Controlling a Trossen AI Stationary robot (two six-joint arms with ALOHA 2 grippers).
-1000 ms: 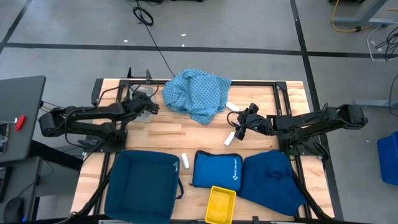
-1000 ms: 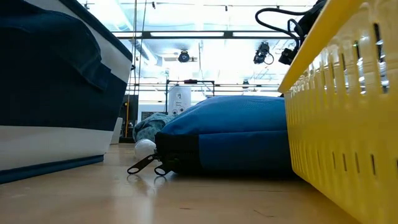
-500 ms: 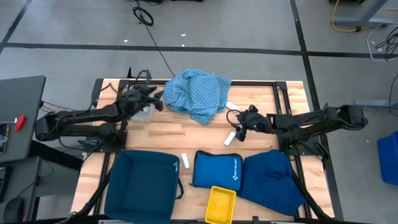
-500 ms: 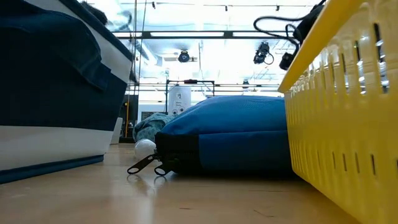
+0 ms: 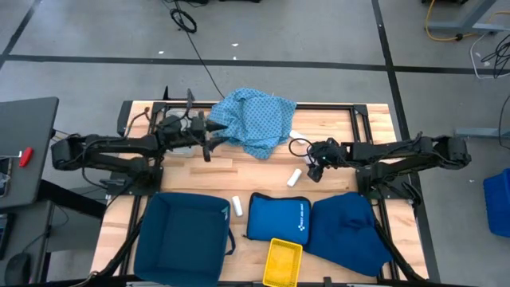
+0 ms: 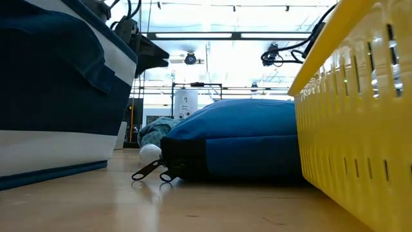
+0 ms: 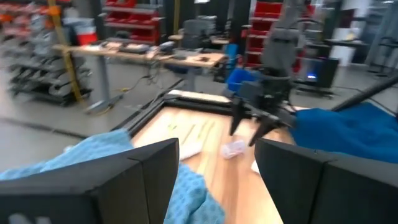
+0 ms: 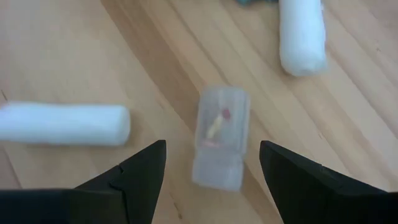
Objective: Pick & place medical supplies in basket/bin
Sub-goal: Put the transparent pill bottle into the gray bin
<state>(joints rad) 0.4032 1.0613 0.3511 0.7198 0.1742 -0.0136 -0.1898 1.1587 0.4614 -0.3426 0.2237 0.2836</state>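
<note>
My right gripper lowers, before it closes on the small clear vial [image 8: 221,137]. Its fingers hover above the vial in the wrist view, so closing now would miss it.
The light-blue dotted cloth [image 5: 251,119] lies crumpled at the table's back middle. My left gripper [image 5: 209,142] stands open at its left edge, and the cloth [image 7: 93,155] fills the near side of the left wrist view. Three white rolls show: one [image 5: 296,135] by the cloth's right edge, one [image 5: 295,177] mid-table, one [image 5: 237,205] beside the dark blue bin [image 5: 183,239]. My right gripper [image 5: 313,169] is open, just right of the mid-table roll. It hangs over a small clear bottle [image 8: 221,137], with a roll [image 8: 62,124] to one side and another roll [image 8: 303,37] beyond.
A bright blue zip pouch [image 5: 277,217] lies at the front middle, with a small yellow basket [image 5: 283,261] in front of it. A dark blue fabric bag [image 5: 347,227] sits at the front right. Black frame rails run along the table's back and sides.
My left arm has swung right from the table's back left to the cloth's left edge. My right gripper has shifted slightly right, off the mid-table roll.
</note>
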